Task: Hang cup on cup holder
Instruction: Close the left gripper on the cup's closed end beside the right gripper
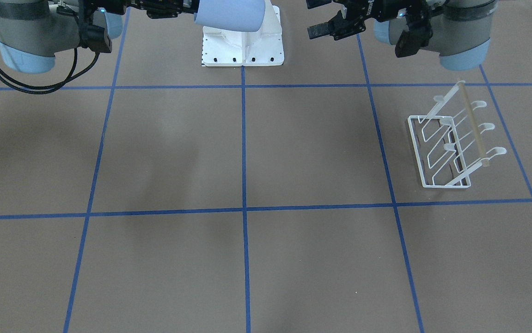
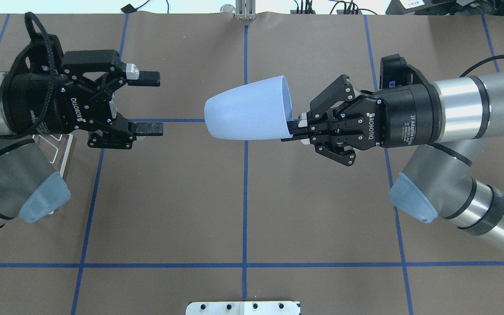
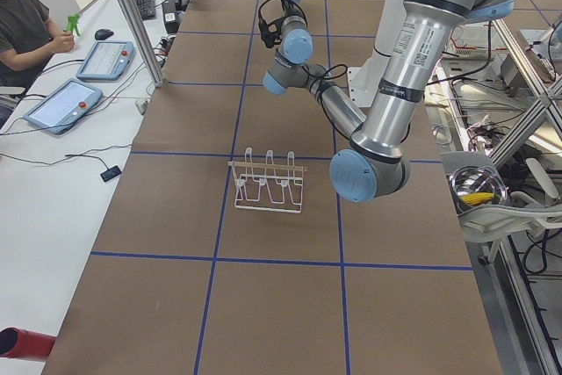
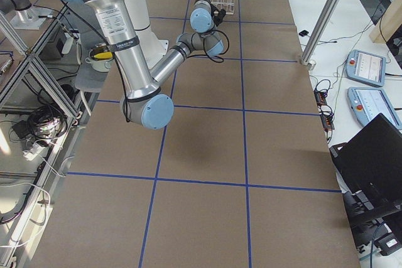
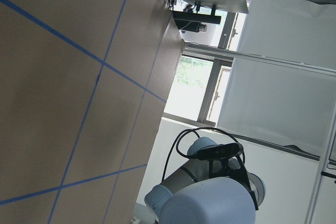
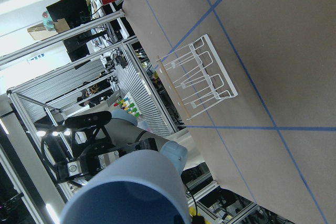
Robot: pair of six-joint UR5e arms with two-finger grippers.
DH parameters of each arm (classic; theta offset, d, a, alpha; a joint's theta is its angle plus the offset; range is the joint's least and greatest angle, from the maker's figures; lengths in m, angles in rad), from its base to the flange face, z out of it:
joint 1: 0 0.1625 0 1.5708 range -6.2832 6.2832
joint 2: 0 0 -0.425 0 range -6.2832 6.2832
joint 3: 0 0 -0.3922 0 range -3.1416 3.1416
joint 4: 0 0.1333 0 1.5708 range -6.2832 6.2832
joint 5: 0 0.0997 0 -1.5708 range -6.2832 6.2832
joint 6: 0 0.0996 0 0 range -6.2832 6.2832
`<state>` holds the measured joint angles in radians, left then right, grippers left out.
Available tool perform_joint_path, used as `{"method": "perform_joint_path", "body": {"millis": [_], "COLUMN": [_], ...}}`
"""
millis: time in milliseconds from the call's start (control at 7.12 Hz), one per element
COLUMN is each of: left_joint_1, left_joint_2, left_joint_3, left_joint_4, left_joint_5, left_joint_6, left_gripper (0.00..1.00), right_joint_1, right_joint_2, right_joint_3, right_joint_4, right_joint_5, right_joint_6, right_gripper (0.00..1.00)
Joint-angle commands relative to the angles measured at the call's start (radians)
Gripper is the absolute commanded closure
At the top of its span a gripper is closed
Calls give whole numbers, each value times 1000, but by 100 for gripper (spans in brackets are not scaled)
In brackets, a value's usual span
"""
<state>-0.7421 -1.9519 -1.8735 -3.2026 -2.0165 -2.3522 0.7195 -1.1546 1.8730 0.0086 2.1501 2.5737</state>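
Observation:
My left gripper should next grab the pale blue cup by its narrow base (image 1: 259,14), so that it can hang the cup on the cup holder (image 1: 450,143).
The pale blue cup (image 2: 247,113) hangs on its side in mid-air above the table's middle, base toward my left gripper. My right gripper (image 2: 293,127) is shut on the cup's rim wall. The cup also shows in the front view (image 1: 231,14), the left wrist view (image 5: 205,205) and the right wrist view (image 6: 131,192). My left gripper (image 2: 147,103) is open and empty, a short gap from the cup's base, at about the same height. The white wire cup holder (image 1: 450,143) stands on the table under my left arm, mostly hidden in the overhead view (image 2: 59,146).
The white robot pedestal (image 1: 242,46) stands at the table's robot-side edge. Blue tape lines (image 1: 243,210) mark a grid on the brown table. An operator (image 3: 26,28) sits at a side desk with tablets, off the table.

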Motion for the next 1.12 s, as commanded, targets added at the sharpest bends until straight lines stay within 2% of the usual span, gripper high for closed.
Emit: {"method": "perform_joint_path", "body": {"millis": [0, 141, 562, 984], "left_joint_1": [41, 52, 72, 92], "left_joint_2": [-4, -11, -24, -25], "left_joint_3": [-10, -10, 5, 5], "left_joint_4": [-90, -114, -152, -157], "left_joint_5": [91, 132, 136, 136], "left_joint_6": [-74, -78, -76, -75], "left_gripper": [2, 2, 3, 3], "right_joint_1": [-46, -57, -72, -78], "right_joint_2": [9, 19, 22, 26], "right_joint_3": [-3, -2, -2, -8], "right_joint_4": [51, 65, 122, 122], "right_joint_5": [-45, -44, -56, -72], "right_joint_6": [100, 102, 172, 183], "right_gripper": [100, 100, 100, 100]}}
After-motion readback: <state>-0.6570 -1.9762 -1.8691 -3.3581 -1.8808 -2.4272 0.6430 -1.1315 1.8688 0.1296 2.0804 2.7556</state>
